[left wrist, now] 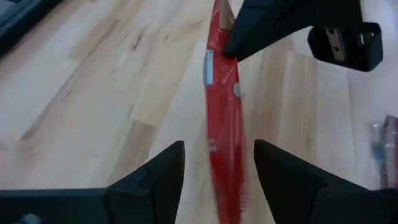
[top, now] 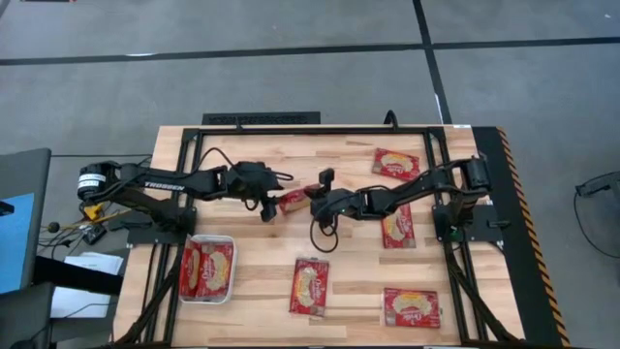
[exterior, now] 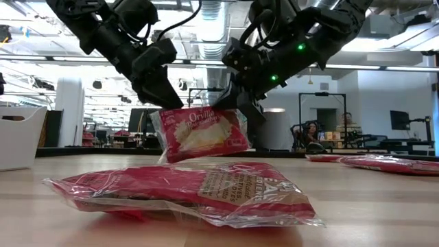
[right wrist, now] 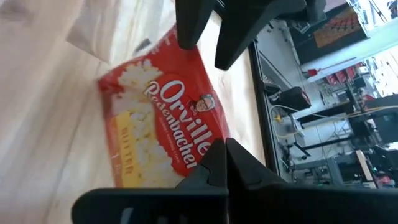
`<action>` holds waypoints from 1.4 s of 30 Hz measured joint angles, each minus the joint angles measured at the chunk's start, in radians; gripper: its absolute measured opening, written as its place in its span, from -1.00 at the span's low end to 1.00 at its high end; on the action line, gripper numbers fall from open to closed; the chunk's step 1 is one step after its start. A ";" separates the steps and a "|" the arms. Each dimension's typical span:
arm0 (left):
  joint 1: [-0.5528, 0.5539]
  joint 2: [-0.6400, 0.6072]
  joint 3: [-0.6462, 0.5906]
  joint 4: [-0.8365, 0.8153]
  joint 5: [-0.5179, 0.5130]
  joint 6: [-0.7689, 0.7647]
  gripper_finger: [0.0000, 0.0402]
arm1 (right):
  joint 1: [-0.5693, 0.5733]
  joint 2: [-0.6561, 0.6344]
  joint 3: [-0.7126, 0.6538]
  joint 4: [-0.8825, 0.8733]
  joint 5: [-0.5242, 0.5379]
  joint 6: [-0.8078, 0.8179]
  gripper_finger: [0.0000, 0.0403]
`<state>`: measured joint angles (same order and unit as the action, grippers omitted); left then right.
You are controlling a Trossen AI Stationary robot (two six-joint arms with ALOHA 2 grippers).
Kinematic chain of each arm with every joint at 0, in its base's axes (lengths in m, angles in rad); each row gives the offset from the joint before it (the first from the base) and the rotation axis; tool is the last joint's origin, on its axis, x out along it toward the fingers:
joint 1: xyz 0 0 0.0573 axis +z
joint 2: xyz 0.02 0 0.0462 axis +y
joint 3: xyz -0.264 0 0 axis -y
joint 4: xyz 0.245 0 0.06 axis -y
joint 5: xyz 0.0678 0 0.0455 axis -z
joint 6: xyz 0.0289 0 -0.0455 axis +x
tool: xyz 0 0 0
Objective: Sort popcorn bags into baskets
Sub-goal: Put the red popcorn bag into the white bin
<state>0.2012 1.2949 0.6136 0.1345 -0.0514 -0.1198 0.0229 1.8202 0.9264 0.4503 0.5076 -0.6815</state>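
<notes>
I will put the red popcorn bag into the white basket (top: pixel 229 239), so next I will grab the bag with my left gripper by its loose end (top: pixel 284 204).
A red popcorn bag (top: pixel 294 200) hangs on edge above the table's middle, between my two grippers. My right gripper (top: pixel 315 201) comes from the table's right and is shut on it. My left gripper (left wrist: pixel 219 146) comes from the table's left and is open. One of its fingers stands on either side of the bag's left end (left wrist: pixel 224 155), with small gaps showing. In the low view the bag (exterior: pixel 199 134) shows its printed face, with the left gripper (exterior: pixel 161 99) at its upper left corner. The white basket (top: pixel 229 239) at the near left holds two bags lying flat. My right gripper pinches the bag's right-hand edge (right wrist: pixel 200 149) between its two shut fingers. The fingers come from the table's right, slanting a little downward. The bag is lifted clear of the table, stands on edge and tilts slightly; its free end reaches toward my left gripper.
Loose bags lie flat on the wood: one far right (top: pixel 395 163), one under the right arm (top: pixel 397 227), one near the middle front (top: pixel 310 286), and one near right (top: pixel 412 307). Black frame rails (top: pixel 441 145) border the tabletop.
</notes>
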 joint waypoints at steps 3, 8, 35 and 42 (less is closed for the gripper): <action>0.000 0.000 0.019 0.003 -0.041 0.037 -0.09 | -0.002 0.000 0.000 0.002 0.002 0.000 -0.98; 0.008 0.000 0.029 0.069 -0.030 0.072 -0.09 | -0.013 -0.001 0.001 0.010 0.000 0.000 -0.98; 0.023 0.083 0.031 -0.006 -0.041 -0.068 -0.94 | -0.025 -0.004 0.003 0.198 0.086 0.067 -0.72; -0.232 -0.082 0.108 -0.460 -0.320 -0.394 -0.97 | -0.076 -0.017 0.003 0.227 0.269 0.180 -0.37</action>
<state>-0.0308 1.2124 0.7221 -0.3254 -0.3714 -0.5142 -0.0527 1.8036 0.9298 0.6776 0.7767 -0.5012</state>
